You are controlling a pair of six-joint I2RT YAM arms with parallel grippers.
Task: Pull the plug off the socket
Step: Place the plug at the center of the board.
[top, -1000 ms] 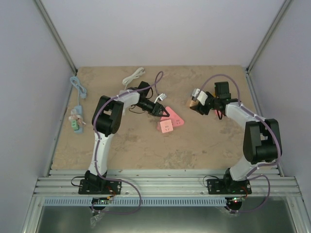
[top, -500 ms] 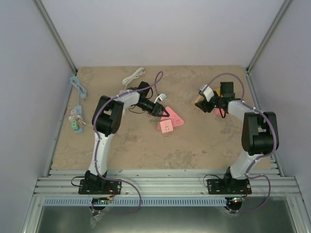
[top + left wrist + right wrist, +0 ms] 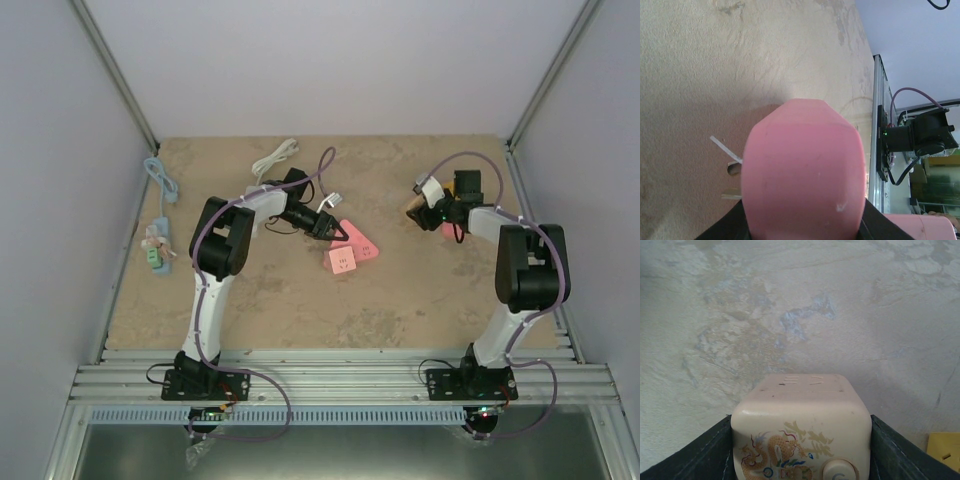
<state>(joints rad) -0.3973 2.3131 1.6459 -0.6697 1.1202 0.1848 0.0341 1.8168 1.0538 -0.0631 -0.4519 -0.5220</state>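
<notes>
The cream cube socket is just above the empty table and would end on it beside the yellow block, so it is time to open my right gripper now.
My left gripper [image 3: 331, 229] is shut on a pink plug block [image 3: 802, 165], which rests low on the table; two metal prongs [image 3: 732, 170] stick out of its left side, in no socket. A second pink cube socket [image 3: 342, 260] lies just in front of it. My right gripper [image 3: 418, 206] is shut on a cream cube socket with a dragon print [image 3: 801, 440] and holds it above the table at the back right. The slots [image 3: 800, 380] on its far face are empty.
A blue-green power strip [image 3: 155, 250] with its cable lies by the left wall. A white cable [image 3: 275, 158] lies at the back, with a small white plug [image 3: 335, 198] near it. A yellow block [image 3: 942, 455] sits by the right gripper.
My right gripper has carried the cream socket to the right and toward the back, away from the pink blocks. The left arm has not moved.
</notes>
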